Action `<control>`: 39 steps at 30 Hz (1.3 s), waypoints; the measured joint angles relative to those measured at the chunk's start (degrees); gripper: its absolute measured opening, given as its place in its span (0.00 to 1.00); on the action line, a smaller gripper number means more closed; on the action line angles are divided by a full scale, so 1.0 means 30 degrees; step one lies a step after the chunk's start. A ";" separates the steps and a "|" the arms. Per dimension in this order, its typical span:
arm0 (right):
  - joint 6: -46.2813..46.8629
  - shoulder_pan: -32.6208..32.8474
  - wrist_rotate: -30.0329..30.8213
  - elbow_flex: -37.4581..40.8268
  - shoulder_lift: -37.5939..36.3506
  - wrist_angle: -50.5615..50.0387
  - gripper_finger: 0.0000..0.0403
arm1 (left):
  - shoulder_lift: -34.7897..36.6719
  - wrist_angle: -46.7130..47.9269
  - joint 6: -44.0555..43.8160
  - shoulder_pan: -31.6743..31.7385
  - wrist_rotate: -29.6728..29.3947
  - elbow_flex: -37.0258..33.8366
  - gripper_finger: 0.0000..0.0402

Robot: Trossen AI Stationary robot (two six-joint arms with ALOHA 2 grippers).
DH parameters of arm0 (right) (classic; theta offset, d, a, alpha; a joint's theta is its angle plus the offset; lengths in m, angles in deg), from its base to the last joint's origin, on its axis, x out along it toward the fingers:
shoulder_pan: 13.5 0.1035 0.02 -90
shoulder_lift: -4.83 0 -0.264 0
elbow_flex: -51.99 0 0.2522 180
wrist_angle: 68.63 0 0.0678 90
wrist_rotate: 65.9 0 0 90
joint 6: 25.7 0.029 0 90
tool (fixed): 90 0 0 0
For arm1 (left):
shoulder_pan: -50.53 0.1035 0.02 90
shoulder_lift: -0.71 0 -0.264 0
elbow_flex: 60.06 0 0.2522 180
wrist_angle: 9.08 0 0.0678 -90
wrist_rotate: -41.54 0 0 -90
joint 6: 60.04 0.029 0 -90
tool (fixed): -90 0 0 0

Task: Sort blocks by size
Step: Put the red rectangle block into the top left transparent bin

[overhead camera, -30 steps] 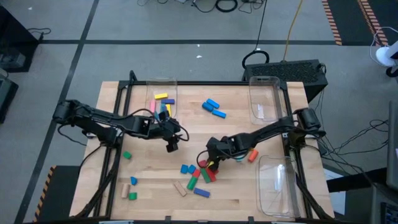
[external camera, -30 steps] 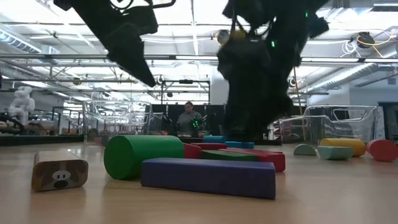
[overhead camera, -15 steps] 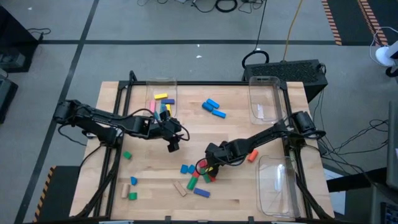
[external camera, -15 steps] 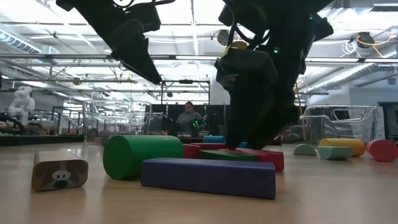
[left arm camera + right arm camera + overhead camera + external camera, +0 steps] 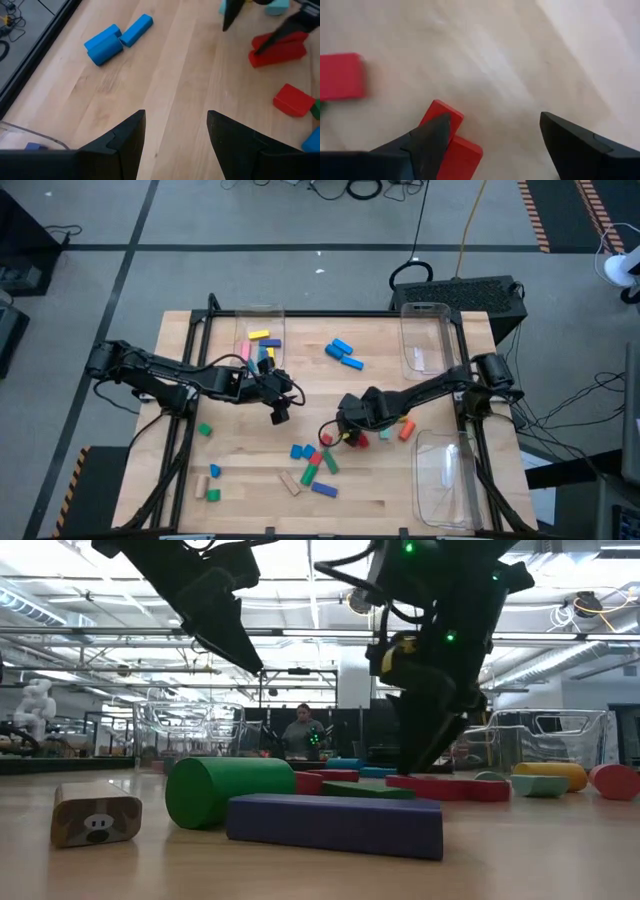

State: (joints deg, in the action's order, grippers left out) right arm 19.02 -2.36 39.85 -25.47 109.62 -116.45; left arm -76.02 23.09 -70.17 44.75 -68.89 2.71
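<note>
The red block lies under one finger, so my right gripper would miss it if it closed now. It should move about 3 cm toward the red block (image 5: 460,159) under that finger and lower about 2 cm before it closes.
Loose blocks lie near the table's front middle: a blue one (image 5: 298,451), a red one (image 5: 316,457), green ones (image 5: 330,464), a plain wooden one (image 5: 290,483) and a blue bar (image 5: 323,489). A red block (image 5: 361,440) lies flat just to their right. My right gripper (image 5: 349,437) stands open over that red block, pointing steeply down. My left gripper (image 5: 277,417) hangs open above bare table left of centre, with nothing between its fingers (image 5: 127,140). Three blue blocks (image 5: 344,354) lie farther back. My right gripper touches the red block with one finger (image 5: 431,139) only, at the block's end (image 5: 446,116) nearest the cluster. The finger comes from above, slanting down. The other finger (image 5: 575,145) stands over bare wood. The block lies flat on the table.
A clear bin (image 5: 258,330) at the back left holds yellow, pink and blue blocks. Two more clear bins (image 5: 424,340) (image 5: 446,475) stand along the right side. An orange block (image 5: 405,430) and a teal one (image 5: 386,435) lie right of the gripper. Green and blue blocks (image 5: 208,470) lie at the front left.
My right gripper dipped into the cluster toward the near left, then drew back toward the table's right while tipping steeper. The red block has slid along the table out of the cluster to the right, leaving the green block it lay against. The left arm has kept still.
</note>
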 joint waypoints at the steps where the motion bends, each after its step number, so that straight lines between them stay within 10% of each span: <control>1: 0.0047 -0.0015 -0.0018 0.0009 -0.0060 -0.0107 0.74 | 0.0000 -0.0001 0.0007 0.0000 0.0000 0.0000 0.53; 23: 0.1419 0.0772 -0.1359 -0.0035 0.0864 0.1809 0.72 | 0.0022 -0.0153 0.0007 0.0000 0.0000 0.0000 0.53; 39: -0.0563 0.0816 -0.1327 -0.0042 0.1203 0.2124 0.19 | 0.0022 0.0067 -0.0013 0.0007 0.0000 0.0007 0.53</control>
State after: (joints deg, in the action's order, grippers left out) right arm 17.33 0.09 35.87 -25.60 113.23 -110.08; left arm -75.95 23.29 -70.21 44.77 -68.89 2.74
